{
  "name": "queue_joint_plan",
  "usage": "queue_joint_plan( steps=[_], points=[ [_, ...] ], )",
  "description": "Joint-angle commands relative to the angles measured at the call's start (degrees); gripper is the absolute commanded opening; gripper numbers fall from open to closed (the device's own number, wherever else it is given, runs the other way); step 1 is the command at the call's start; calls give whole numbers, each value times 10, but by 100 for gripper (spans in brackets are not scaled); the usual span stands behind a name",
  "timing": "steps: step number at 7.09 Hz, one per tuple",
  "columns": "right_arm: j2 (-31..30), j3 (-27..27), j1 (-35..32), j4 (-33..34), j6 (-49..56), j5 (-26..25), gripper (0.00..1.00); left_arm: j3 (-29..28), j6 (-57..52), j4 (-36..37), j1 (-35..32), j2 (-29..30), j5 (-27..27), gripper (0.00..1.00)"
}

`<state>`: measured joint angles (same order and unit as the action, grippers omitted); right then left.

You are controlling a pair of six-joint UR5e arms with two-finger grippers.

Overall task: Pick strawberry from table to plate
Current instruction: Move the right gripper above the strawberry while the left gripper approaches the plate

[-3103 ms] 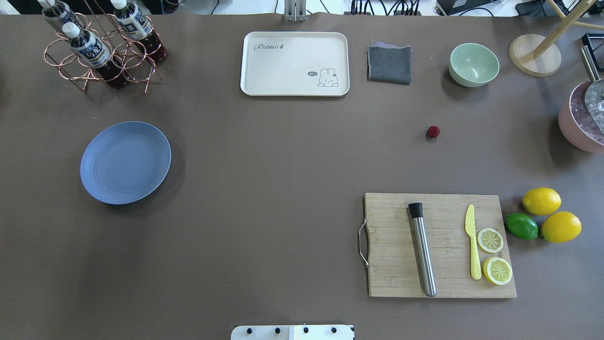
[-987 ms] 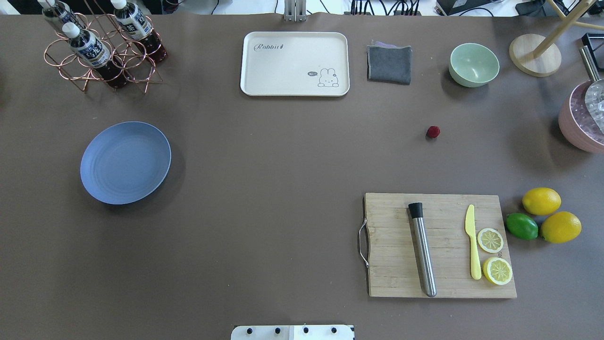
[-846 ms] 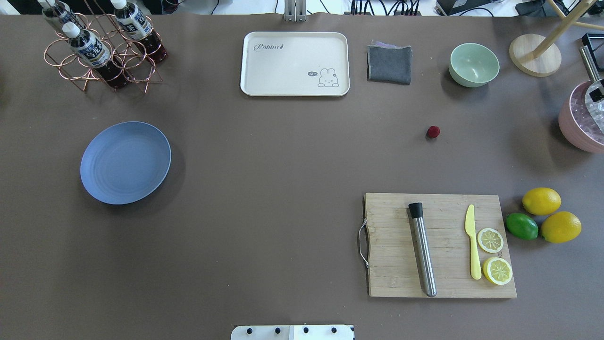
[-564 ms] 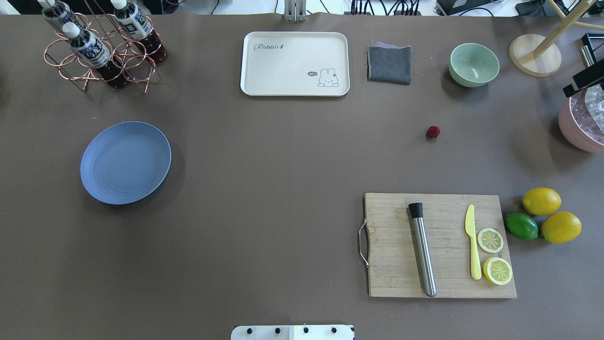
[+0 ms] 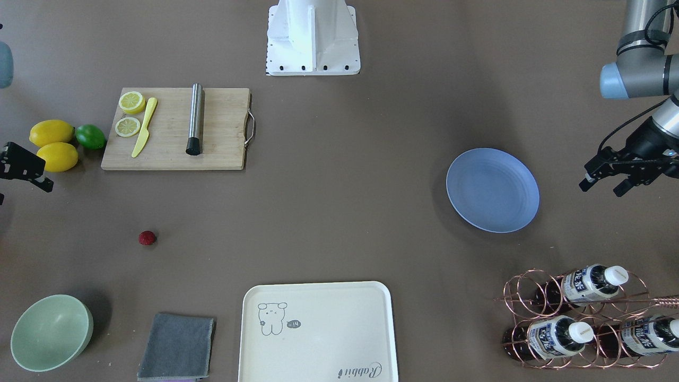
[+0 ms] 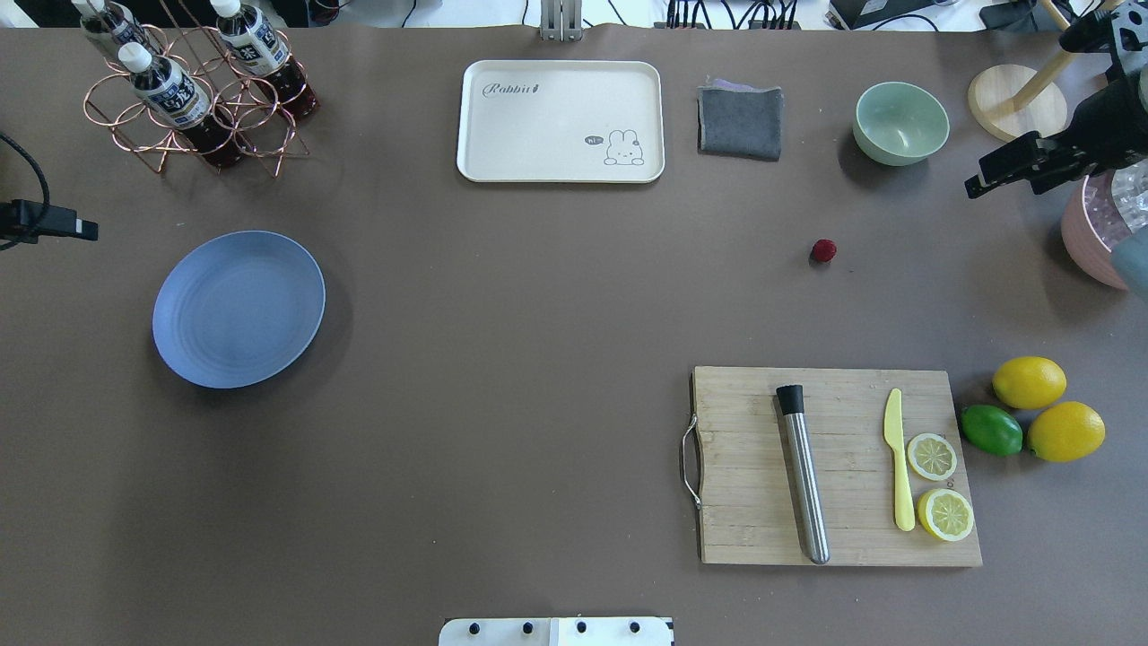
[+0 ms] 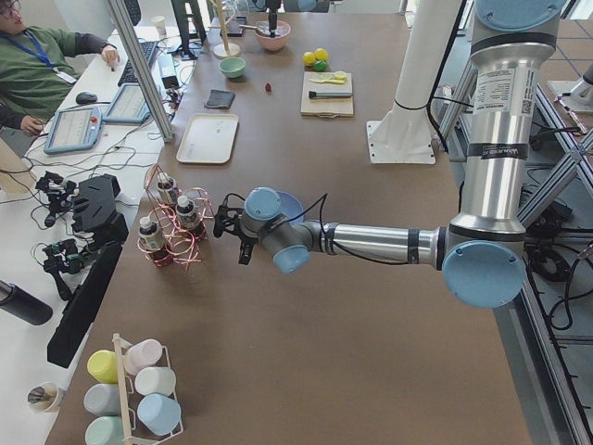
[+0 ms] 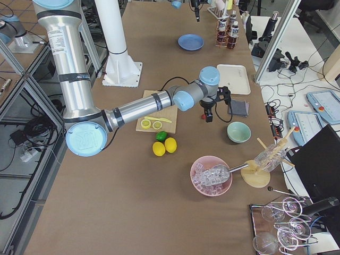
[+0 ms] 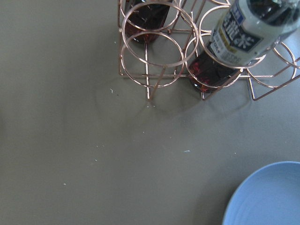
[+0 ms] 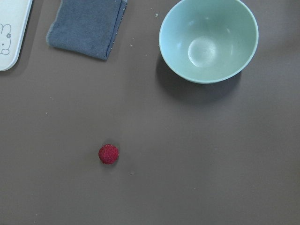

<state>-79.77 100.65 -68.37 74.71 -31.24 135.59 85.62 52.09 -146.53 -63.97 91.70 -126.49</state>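
Note:
The plate's flat body is too wide for my left gripper's fingers, so my left gripper will grab the plate by its thin raised rim next.
The strawberry, a tiny dark-red berry, lies alone on the table in the right half; the right wrist view shows the strawberry below centre. The blue-lavender plate sits at the left with nothing on it. My right gripper hovers open to the right of the strawberry and well apart from it, beside the pink bowl. Off the plate's outer side, my left gripper hangs open and holds nothing. Neither wrist view shows fingers; the left one catches the plate's rim.
A wooden cutting board with a muddler, a yellow knife and lemon halves lies near right, lemons and a lime beside it. Far side: cream tray, grey cloth, green bowl, pink ice bowl, bottle rack.
Both arms have entered the overhead view: the right gripper moved in from the right edge past the pink bowl, the left appeared at the left edge. Strawberry and plate have not moved.

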Motion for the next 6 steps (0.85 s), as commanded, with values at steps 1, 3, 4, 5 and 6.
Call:
queue_joint_plan(
  steps=[1,3,4,5,6],
  points=[
    [1,0,22,-9,-17,-5,100,-4,69,-51,88,-3,88,98],
    [0,-1,25,-21,-34,-20,100,-6,75,-53,123,-2,115,98],
    [0,0,26,-22,-41,-21,100,-9,72,-54,124,-3,115,97],
    [-4,4,26,-22,-50,-20,100,-9,72,-55,125,-3,115,97],
    [-6,4,26,-22,-53,-19,100,-10,69,-56,128,-4,114,97]
  ],
)
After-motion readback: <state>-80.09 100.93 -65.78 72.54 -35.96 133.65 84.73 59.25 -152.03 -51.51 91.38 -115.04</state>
